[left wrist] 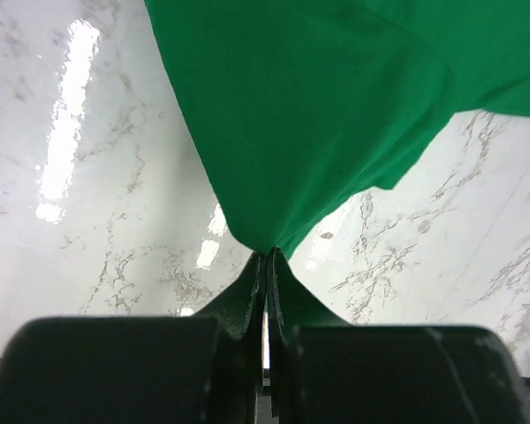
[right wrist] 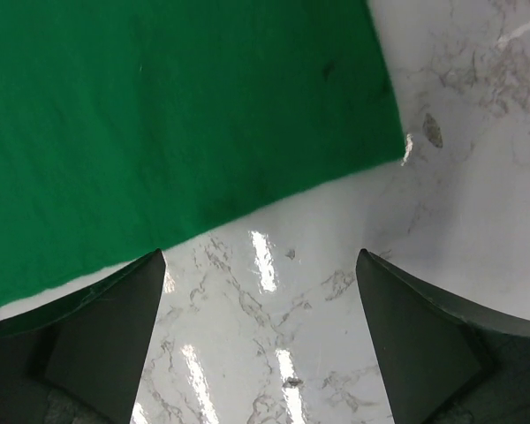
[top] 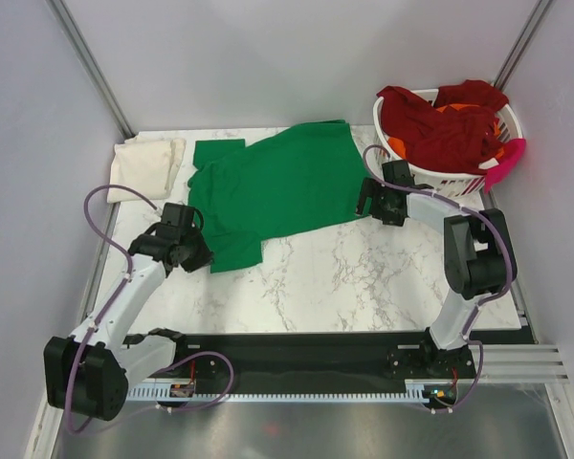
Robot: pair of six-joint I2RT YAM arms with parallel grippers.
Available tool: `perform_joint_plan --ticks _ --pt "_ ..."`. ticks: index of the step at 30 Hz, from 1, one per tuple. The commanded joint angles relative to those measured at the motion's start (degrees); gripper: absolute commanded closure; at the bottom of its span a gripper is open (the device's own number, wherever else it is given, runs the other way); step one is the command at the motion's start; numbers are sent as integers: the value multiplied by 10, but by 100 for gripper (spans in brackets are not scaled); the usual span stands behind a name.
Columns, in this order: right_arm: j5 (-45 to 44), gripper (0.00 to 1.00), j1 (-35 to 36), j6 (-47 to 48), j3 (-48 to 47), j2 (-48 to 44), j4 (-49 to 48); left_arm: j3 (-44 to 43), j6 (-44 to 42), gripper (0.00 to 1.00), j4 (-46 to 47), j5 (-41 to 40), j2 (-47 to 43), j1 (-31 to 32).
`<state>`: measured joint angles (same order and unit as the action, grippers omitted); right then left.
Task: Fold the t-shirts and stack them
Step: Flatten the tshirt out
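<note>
The right gripper grabs the green t-shirt's hem near its corner, opposite my left gripper, next, to pull the t-shirt straight for folding.
A bright green t-shirt [top: 273, 191] lies spread flat on the marble table [top: 364, 277]. My left gripper [top: 199, 251] is shut on its near left edge; the left wrist view shows the green cloth [left wrist: 318, 115] pinched and pulled into a point between the closed fingertips [left wrist: 268, 258]. My right gripper [top: 368, 203] hovers open at the shirt's right hem. In the right wrist view the hem [right wrist: 185, 132] lies just beyond the spread fingers [right wrist: 124, 336], nothing between them. A folded cream t-shirt [top: 145, 164] rests at the back left. Dark red t-shirts [top: 440, 124] fill the basket.
The white slatted laundry basket [top: 459, 180] stands at the back right corner, with orange and pink cloth showing among the red. Grey walls enclose the table on three sides. A black rail runs along the near edge by the arm bases.
</note>
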<state>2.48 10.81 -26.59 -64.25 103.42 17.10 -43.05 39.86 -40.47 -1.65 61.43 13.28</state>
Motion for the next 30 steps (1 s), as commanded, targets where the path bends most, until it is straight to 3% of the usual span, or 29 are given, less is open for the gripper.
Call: perform_joint_plan --ticks 1,5,12,16,26,28,30 --pt "-37 2 1 -3 -19 14 -13 -48 -50 98 -57 -10 -16 -27" --pt "-41 2 1 -4 -24 24 -16 -60 -74 98 -66 -2 -8 -60" --pt "-99 2 0 -3 -19 41 -17 -60 -77 98 -63 -4 3 -64" --pt "-79 7 0 -5 -26 62 -26 -59 -79 98 -60 -1 9 -65" --pt "-38 89 2 -2 -1 65 -51 -57 -82 98 -49 3 12 -68" --pt "-32 100 2 -1 10 53 -49 -62 -86 98 -51 9 10 -68" --pt "-27 100 2 -2 37 17 -42 -68 -92 98 -53 14 -4 -68"
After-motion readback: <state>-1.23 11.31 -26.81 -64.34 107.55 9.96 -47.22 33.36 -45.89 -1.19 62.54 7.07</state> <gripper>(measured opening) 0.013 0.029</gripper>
